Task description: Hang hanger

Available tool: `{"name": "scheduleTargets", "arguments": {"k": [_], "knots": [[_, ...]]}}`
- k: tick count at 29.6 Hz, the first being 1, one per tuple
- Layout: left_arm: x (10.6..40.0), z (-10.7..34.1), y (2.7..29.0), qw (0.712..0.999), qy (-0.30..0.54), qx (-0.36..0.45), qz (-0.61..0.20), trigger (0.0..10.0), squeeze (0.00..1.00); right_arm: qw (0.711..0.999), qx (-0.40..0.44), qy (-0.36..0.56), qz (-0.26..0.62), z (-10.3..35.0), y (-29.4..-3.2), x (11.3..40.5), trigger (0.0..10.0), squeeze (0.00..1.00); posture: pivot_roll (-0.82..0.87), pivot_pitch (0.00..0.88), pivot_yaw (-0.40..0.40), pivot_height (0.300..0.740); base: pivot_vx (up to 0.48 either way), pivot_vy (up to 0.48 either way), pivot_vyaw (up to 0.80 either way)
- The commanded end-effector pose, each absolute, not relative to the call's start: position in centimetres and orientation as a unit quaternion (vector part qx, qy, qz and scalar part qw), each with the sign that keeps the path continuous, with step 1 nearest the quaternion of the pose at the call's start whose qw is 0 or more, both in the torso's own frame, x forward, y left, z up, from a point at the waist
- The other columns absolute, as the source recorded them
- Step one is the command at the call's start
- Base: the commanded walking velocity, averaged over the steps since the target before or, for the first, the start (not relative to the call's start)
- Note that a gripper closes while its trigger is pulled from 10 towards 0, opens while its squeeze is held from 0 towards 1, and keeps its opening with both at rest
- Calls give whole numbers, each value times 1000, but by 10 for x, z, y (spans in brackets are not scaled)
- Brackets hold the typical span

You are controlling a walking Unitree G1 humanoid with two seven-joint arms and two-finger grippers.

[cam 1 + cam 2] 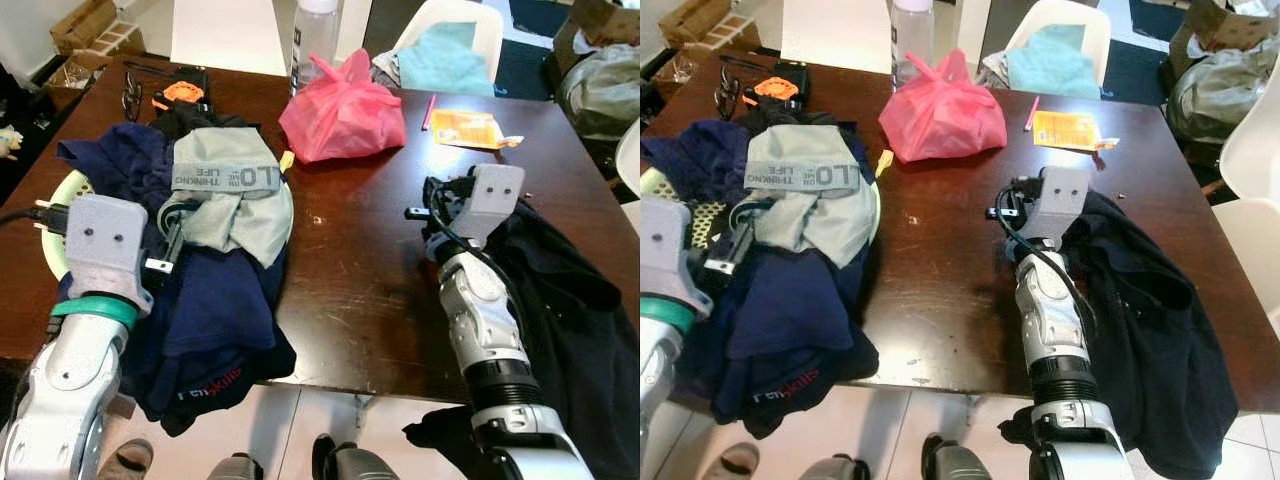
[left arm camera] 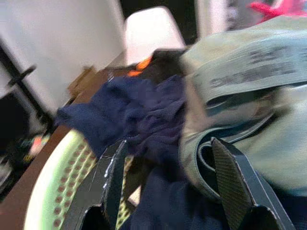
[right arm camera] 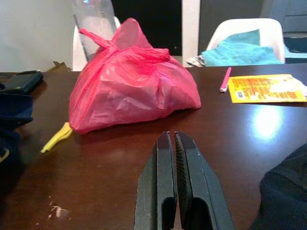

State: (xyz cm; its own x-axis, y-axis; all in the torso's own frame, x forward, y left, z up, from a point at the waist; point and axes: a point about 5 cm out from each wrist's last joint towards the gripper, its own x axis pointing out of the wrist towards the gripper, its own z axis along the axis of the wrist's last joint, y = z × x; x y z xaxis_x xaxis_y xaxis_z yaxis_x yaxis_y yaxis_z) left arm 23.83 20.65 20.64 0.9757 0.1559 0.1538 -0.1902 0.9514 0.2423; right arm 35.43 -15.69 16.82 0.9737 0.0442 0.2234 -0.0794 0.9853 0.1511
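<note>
My left gripper grabs the grey-green garment by its curled hem [image 1: 174, 218] next, which stands up open while the garment's printed band [image 1: 226, 178] lies flat on the heap.
My left gripper [image 2: 168, 143] is open over a heap of clothes [image 1: 215, 290] at the table's left side. Its fingers [image 1: 172, 240] straddle the edge where a grey-green garment [image 1: 225, 190] with a printed band lies on navy garments [image 2: 139, 115]. A curved grey hem [image 2: 204, 160] sits just inside one finger. My right gripper [image 3: 171, 136] is shut and empty, low over the bare dark table [image 3: 120, 163], pointing at a pink plastic bag [image 3: 129, 76]. A black garment [image 1: 570, 300] lies beside my right arm.
A pale green perforated basket [image 1: 62, 190] sits under the clothes. At the far side of the table are a thin black wire object [image 1: 132, 90], an orange-and-black item [image 1: 180, 90], a clear bottle [image 1: 312, 30], a pink pen [image 1: 428, 112] and an orange leaflet [image 1: 465, 128]. A white chair [image 1: 445, 50] holds teal cloth.
</note>
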Motion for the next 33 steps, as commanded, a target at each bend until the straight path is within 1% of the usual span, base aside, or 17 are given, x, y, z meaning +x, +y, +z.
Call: {"name": "scheduleTargets", "arguments": {"k": [1,6,10,11,12,14,16,22,23,25,26,27,29,30,31,32,33], "knots": [[234,198,210,987,-35,116,106,10000,0,991,81,-102,24,163,-160,353,10000,0,100,105,-44,740,0,0,0],[235,192,211,989,-16,94,113,10000,0,991,81,-101,26,162,-160,353,10000,0,100,103,-43,740,0,0,0],[241,188,210,995,-5,43,87,10000,0,991,82,-103,25,163,-160,354,10000,0,99,104,-43,740,0,0,0],[244,188,210,997,-8,16,76,10000,0,991,82,-103,25,164,-160,354,10000,0,98,104,-43,740,0,0,0],[244,188,210,997,-8,16,76,10000,0,991,82,-103,25,164,-160,354,10000,0,98,104,-43,740,0,0,0],[251,193,208,996,-20,-82,18,10000,0,991,83,-103,26,163,-159,354,10000,0,96,105,-44,740,0,0,0],[253,198,206,990,-27,-134,-22,10000,0,991,83,-103,26,163,-158,354,10000,0,96,104,-43,740,0,0,0],[253,198,206,989,-26,-140,-27,10000,0,991,83,-103,26,163,-158,354,10000,0,96,104,-43,740,0,0,0],[251,198,210,989,-18,-145,-38,4118,0,991,84,-104,25,164,-159,354,10000,0,96,108,-42,740,0,0,0],[251,198,210,989,-18,-145,-38,4118,0,991,84,-104,25,164,-159,354,10000,0,96,108,-42,740,0,0,0],[248,196,213,987,-6,-154,-50,1294,0,991,84,-104,25,164,-159,354,10000,0,96,108,-43,740,0,0,0],[248,196,213,987,-6,-154,-50,1294,0,991,84,-104,25,164,-159,354,10000,0,96,108,-43,740,0,0,0],[239,188,212,982,26,-173,-64,2039,0,991,83,-106,26,165,-159,353,10000,0,96,110,-43,740,0,0,0],[239,188,212,982,26,-173,-64,2039,0,991,83,-106,26,165,-159,353,10000,0,96,110,-43,740,0,0,0],[234,185,208,981,37,-177,-69,3137,0,991,83,-106,26,165,-159,353,10000,0,98,112,-42,740,0,0,0],[234,185,208,981,37,-177,-69,3137,0,991,83,-106,26,165,-159,353,10000,0,98,112,-42,740,0,0,0],[230,183,203,981,44,-174,-74,4667,0,991,83,-106,26,165,-160,353,10000,0,101,113,-43,740,0,0,0]]}}
